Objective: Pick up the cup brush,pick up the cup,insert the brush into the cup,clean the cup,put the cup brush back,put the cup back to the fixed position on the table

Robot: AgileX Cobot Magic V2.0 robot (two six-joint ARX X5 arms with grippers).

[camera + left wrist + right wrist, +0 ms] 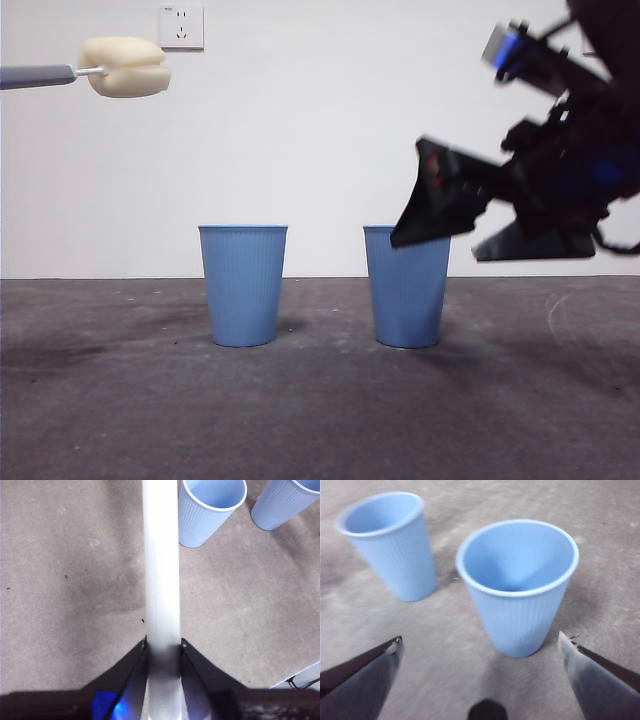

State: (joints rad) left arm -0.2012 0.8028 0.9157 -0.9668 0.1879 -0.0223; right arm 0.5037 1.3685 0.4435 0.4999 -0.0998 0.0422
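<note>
The right gripper reaches the cup next and grips its ribbed body point(515, 620), leaving the cup's opening point(517, 555) free for the brush.
The cup brush point(125, 67) hangs level in the air at the front view's top left: cream sponge head, with the grey handle running off the left edge. My left gripper point(163, 642) is shut on the brush handle point(161, 580), high above the table point(60, 580). Two identical blue cups stand upright on the table, a left one point(243, 285) and a right one point(407, 290). My right gripper point(480, 225) is open at the right cup's rim height, tilted down. In the right wrist view this gripper point(480, 640) has its jaws spread to either side of the cup point(517, 585), not touching it.
The other cup point(390, 545) stands a short gap beside the nearer one. Both cups show in the left wrist view point(210, 510), beyond the brush handle. A white wall with a socket point(181, 27) stands behind the table point(320, 420).
</note>
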